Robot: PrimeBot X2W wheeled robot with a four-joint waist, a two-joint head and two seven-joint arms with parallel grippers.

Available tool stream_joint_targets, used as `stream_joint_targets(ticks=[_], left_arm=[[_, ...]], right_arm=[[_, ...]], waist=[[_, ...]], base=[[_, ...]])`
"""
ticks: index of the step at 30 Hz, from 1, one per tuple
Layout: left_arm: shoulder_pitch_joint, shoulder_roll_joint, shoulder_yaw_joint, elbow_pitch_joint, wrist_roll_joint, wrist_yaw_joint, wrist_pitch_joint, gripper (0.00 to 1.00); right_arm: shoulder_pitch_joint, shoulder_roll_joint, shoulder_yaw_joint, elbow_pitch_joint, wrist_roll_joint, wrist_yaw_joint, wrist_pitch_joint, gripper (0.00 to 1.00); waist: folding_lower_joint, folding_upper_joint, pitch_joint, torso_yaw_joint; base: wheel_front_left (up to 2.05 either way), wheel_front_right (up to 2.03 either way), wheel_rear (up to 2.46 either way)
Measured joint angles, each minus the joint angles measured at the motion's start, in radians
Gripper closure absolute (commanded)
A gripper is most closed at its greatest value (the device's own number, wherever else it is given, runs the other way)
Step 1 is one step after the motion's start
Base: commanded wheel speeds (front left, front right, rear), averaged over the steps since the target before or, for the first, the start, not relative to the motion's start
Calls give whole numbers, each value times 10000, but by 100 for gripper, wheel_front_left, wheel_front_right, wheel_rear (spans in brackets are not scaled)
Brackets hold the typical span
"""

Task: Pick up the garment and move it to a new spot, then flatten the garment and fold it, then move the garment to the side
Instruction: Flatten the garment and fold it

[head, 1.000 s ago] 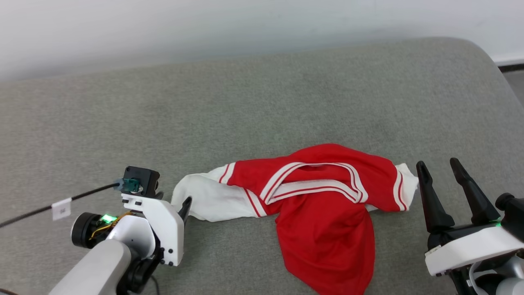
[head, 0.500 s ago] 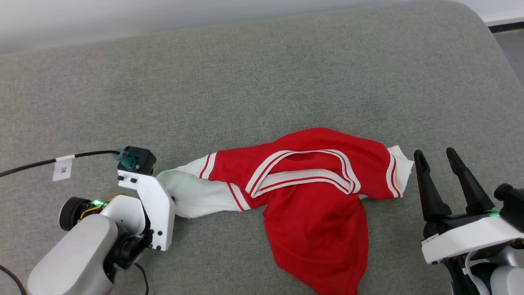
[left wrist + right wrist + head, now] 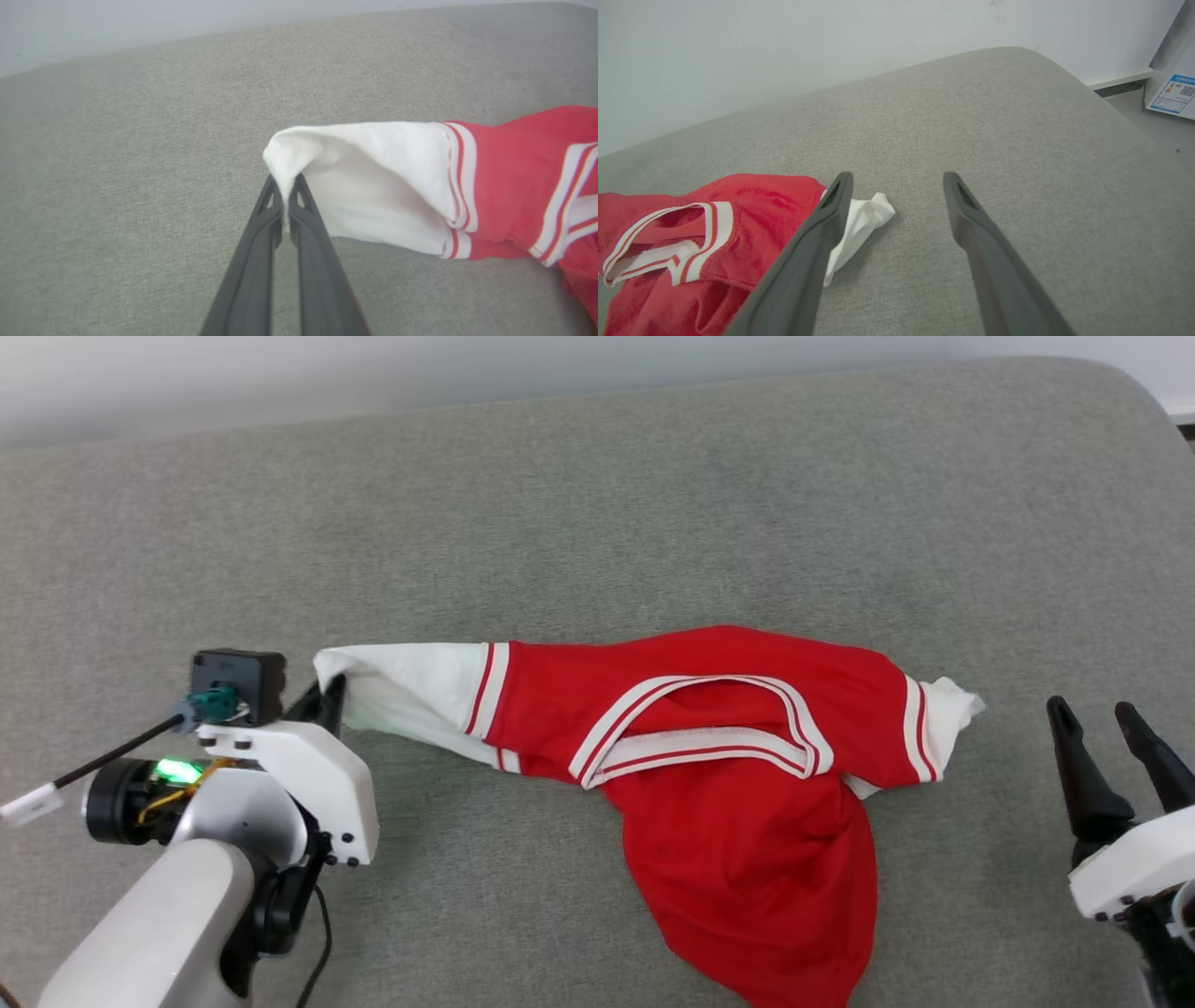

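Next, my right gripper grabs its other white sleeve (image 3: 949,711) to lift and spread the red shirt (image 3: 728,851) for folding.
The garment (image 3: 747,784), a red shirt with white sleeves and red-and-white striped trim, lies crumpled on the grey cushion. Its white left sleeve (image 3: 411,695) is lifted off the cushion and stretched toward my left gripper (image 3: 329,695), which is shut on the sleeve's edge. In the left wrist view the two dark fingers (image 3: 266,242) pinch the white cloth (image 3: 364,177) at their tips. My right gripper (image 3: 1102,733) stands open to the right of the garment's other white sleeve (image 3: 948,719), apart from it. The right wrist view has that sleeve (image 3: 864,219) beside the open left finger (image 3: 808,252).
The grey cushion (image 3: 607,523) stretches wide behind the garment, up to a pale wall. Its rounded right corner (image 3: 1041,60) drops to the floor, where a white box with a blue label (image 3: 1174,93) leans. A black cable (image 3: 103,761) trails from my left wrist.
My left gripper closed on the white sleeve's edge and pulled it up and to the left, stretching the garment. The camera shifted too; the right gripper stayed open.
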Motion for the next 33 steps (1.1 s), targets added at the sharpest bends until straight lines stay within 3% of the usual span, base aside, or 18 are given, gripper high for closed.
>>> stream_joint_targets(ticks=[10, 17, 26, 27, 29, 33], left_arm=[[96, 102, 180, -1252, 355, 426, -424, 100], [-395, -213, -109, -1461, 591, 424, -462, 100], [-546, -445, -272, -1262, 646, 339, -604, 100], [-546, -458, -272, -1239, 629, 334, -635, 100], [-545, -464, -274, -1181, 575, 305, -648, 100], [-544, -495, -234, -1147, 548, 272, -844, 100]], right_arm=[[-1471, -1570, 629, 1425, 1241, 0, 3563, 0], [-2750, -2134, 1599, 2176, 1659, 0, 4518, 0], [-3532, -2406, 2627, 3469, 2040, 4, 5497, 0], [-3575, -2429, 2683, 3526, 2086, 2, 5584, 38], [-3582, -2424, 2748, 3605, 2196, 2, 5657, 100], [-3589, -2497, 2978, 3551, 2194, 2, 5442, 100]], waist=[[0, 0, 241, 562], [0, 0, 802, 963], [0, 0, 1153, 1276], [0, 0, 1132, 1280], [1, 0, 1068, 1271], [1, 0, 904, 1216]], base=[[0, 0, 0], [0, 0, 0], [0, 0, 0], [0, 0, 0], [0, 0, 0], [0, 0, 0]])
